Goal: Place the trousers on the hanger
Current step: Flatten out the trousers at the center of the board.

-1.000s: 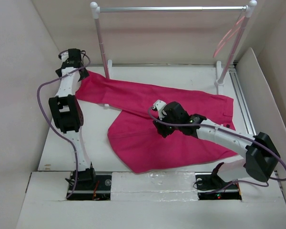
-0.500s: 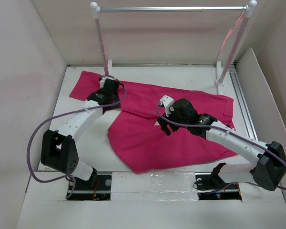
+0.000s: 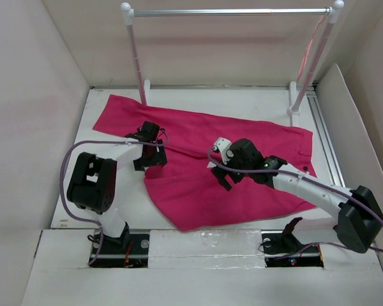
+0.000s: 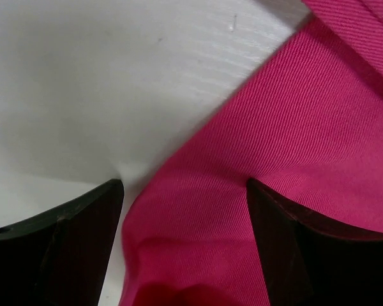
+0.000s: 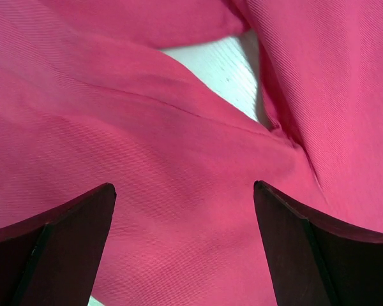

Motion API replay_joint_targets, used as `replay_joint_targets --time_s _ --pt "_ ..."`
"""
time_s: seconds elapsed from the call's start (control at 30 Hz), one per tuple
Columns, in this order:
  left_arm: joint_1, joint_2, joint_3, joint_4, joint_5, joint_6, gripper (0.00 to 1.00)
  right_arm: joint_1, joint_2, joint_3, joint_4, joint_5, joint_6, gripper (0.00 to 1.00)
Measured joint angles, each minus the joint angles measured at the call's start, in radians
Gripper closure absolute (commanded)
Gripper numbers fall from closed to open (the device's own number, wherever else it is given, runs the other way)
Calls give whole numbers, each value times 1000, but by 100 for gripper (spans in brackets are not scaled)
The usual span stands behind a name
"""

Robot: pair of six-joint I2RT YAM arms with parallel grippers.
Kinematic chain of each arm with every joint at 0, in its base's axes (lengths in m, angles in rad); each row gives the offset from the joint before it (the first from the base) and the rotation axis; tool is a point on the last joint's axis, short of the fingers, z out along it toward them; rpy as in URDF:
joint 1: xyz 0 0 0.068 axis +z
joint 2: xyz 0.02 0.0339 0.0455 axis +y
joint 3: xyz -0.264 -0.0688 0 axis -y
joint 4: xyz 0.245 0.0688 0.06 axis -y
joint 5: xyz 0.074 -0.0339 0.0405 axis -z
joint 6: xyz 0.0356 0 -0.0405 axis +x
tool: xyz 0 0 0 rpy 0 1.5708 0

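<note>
My left gripper grabs the trousers' front leg by its edge [image 3: 150, 173] [image 4: 168, 203] next, to straighten it beside the other leg for hanging.
The magenta trousers [image 3: 191, 191] lie flat across the table, one leg running to the back left, the other folded toward the front. My left gripper [image 3: 152, 160] is low at the front leg's left edge. In the left wrist view it [image 4: 184, 188] is open, with the edge of the trousers [image 4: 293, 127] between its jaws and not pinched. My right gripper [image 3: 218, 178] hovers open over the middle of the trousers [image 5: 147, 127]; in the right wrist view it [image 5: 185, 188] has nothing between its fingers. The pale-pink hanger [image 3: 308, 48] hangs from the rack's right end.
The rack [image 3: 230, 11], a silver bar on white posts, stands at the back, its left post [image 3: 138, 64] at the trousers' back edge and its right post [image 3: 306, 76] by a metal rail [image 3: 324, 137]. Beige walls [image 3: 32, 115] enclose the white table [image 3: 108, 146].
My left arm swung from the back left corner onto the trousers, then drew back to the front leg's edge. My right gripper shifted slightly to the right and opened wider.
</note>
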Motion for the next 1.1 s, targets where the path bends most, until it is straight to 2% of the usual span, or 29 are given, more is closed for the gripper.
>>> replay_joint_targets --time_s 0.1,0.13,0.17,0.2,0.23,0.33,0.37,0.4,0.47,0.5,0.53,0.67,0.8,0.97,1.1 --pt "-4 34 17 32 17 22 31 -12 -27 -27 2 6 9 6" --pt "-4 48 25 43 24 28 40 -12 -31 -35 6 9 15 6" --pt "-4 65 43 42 21 35 54 -13 -34 -47 13 18 24 6" --pt "-4 84 65 45 19 38 88 -13 -34 -58 17 27 34 6" --pt "-4 100 82 57 23 37 100 -14 -34 -74 24 39 43 8" --pt "-2 112 93 80 36 37 100 -33 -27 -124 37 61 77 17" --pt "-2 105 91 80 38 34 100 -47 -18 -136 37 66 87 26" --pt "-2 96 84 77 41 28 100 -68 -2 -143 37 69 95 40" --pt "-2 48 56 57 41 11 100 -105 34 -143 45 69 108 48" --pt "-2 3 37 38 41 1 100 -124 56 -143 55 69 111 54" --pt "-2 -51 20 11 39 -10 100 -141 76 -143 64 69 113 64" --pt "-17 -339 11 -128 9 -77 100 -198 156 -132 90 63 125 68" --pt "-49 -554 122 -306 -33 -171 100 -245 189 -114 121 40 145 68" --pt "-54 -620 386 -531 -116 -277 100 -299 196 -115 154 11 163 67" --pt "-55 -611 586 -626 -204 -319 100 -335 198 -115 166 -2 162 66"
